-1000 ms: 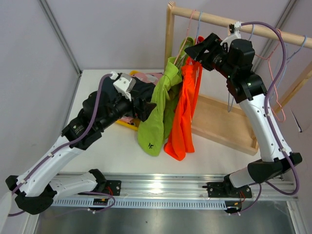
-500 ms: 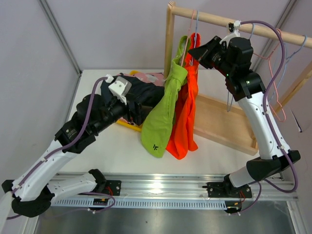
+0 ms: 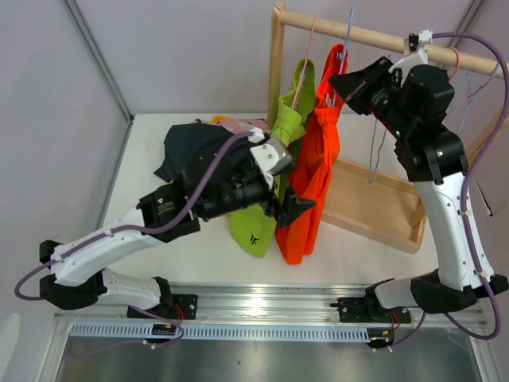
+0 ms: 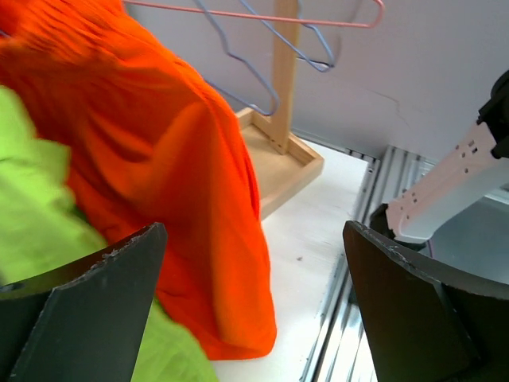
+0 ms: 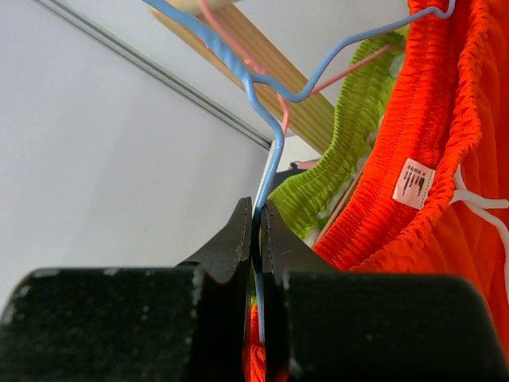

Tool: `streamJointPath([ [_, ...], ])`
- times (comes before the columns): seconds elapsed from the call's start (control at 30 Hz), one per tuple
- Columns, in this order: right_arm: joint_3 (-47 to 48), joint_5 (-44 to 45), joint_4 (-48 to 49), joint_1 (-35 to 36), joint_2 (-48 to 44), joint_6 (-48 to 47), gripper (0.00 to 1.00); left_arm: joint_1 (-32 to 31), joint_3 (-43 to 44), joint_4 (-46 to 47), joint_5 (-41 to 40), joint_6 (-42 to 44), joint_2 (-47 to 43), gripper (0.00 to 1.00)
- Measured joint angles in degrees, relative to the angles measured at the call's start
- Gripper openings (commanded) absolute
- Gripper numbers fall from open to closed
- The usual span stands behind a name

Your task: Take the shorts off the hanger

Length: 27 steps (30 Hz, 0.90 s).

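My left gripper grabs the orange shorts (image 3: 318, 155) near the waistband next, so it can pull the waistband off the hanger while my right gripper holds the hanger.
Bright orange shorts (image 3: 318, 155) hang on a blue wire hanger (image 3: 346, 40) lifted off the wooden rail. My right gripper (image 3: 340, 84) is shut on the hanger's sloping arm (image 5: 274, 159), just right of the orange waistband (image 5: 429, 159). Lime green shorts (image 3: 278, 127) hang on a pink hanger (image 5: 238, 48) right beside them. My left gripper (image 3: 298, 208) stands wide open low down by the orange shorts' hem (image 4: 231, 302), nothing between its fingers (image 4: 95, 302). Dark shorts (image 3: 195, 147) and a pink pair (image 3: 238, 125) lie in a heap at the back left.
The wooden rack has a top rail (image 3: 382, 36), a left post (image 3: 276, 64) and a tray-like base (image 3: 374, 207) on the table. Empty wire hangers (image 3: 469, 87) hang at the rail's right end. A metal track (image 3: 262, 306) runs along the table's near edge.
My right gripper closed on the blue hanger and carried it right and up with the orange shorts. My left arm swung right from the heap to below the hanging shorts, still open.
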Motion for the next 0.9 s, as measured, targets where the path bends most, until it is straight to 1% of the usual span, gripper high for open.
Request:
streamJointPath([
  [0.3,0.3,1.0,-0.8,0.7,-6.2,1.4,0.0,-5.1,0.1,5.0,-0.5,0.0,6.4,0.99],
  [0.6,-1.4,1.7,-1.2,1.1,-12.4,4.1,0.0,-5.6,1.4,10.6,-3.7,0.9,11.2,0.99],
  [0.67,-2.7,1.6,-1.1,1.1,-13.7,5.0,0.0,-5.7,1.8,12.0,-4.4,0.9,12.7,0.98],
  [0.73,-3.7,1.4,-1.2,1.2,-14.5,5.9,0.0,-5.7,1.8,13.2,-5.4,0.9,13.9,0.86],
  [0.77,-4.1,1.3,-1.2,1.3,-14.8,6.2,0.0,-5.7,1.8,13.6,-6.1,1.0,14.5,0.75],
  [0.8,-4.5,1.2,-1.2,1.3,-15.0,6.5,0.0,-5.6,1.8,14.1,-6.7,1.0,14.9,0.39],
  [0.87,-5.6,1.4,-1.0,1.3,-15.4,7.0,0.0,-5.7,1.8,14.6,-7.1,1.3,15.3,0.09],
  [0.9,-6.1,1.5,-0.9,1.3,-15.5,7.2,0.0,-5.9,1.8,14.8,-7.6,1.3,15.4,0.0],
])
